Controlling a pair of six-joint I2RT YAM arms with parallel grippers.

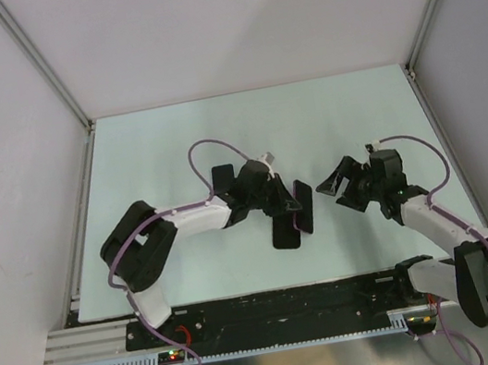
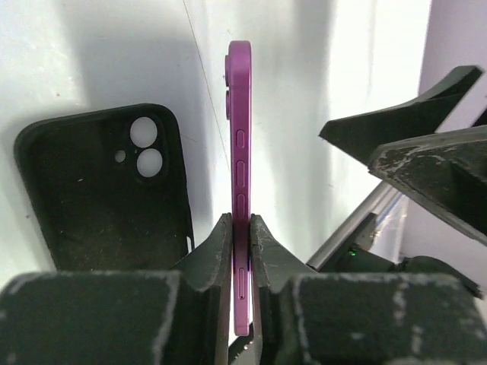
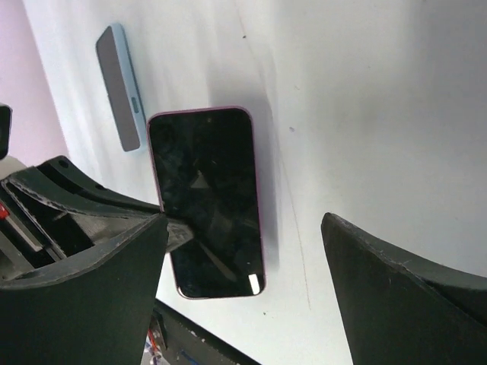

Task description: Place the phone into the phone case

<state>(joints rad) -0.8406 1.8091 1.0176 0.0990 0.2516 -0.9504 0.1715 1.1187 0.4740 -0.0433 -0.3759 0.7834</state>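
Observation:
My right gripper is to grab the purple phone next by its long edge opposite my left gripper, so the phone's other long edge stays free to go into the case.
My left gripper is shut on the purple phone, gripping its lower part and holding it on edge above the table. The phone shows in the top view, and in the right wrist view its black screen faces the camera. The black phone case lies open side up on the table just left of the phone, with its camera cut-outs at the far end; it also shows in the top view. My right gripper is open and empty, to the right of the phone and facing it.
A dark flat slab with a light blue edge lies on the table beyond the phone, next to the left wrist in the top view. The pale table is walled in by white panels on three sides.

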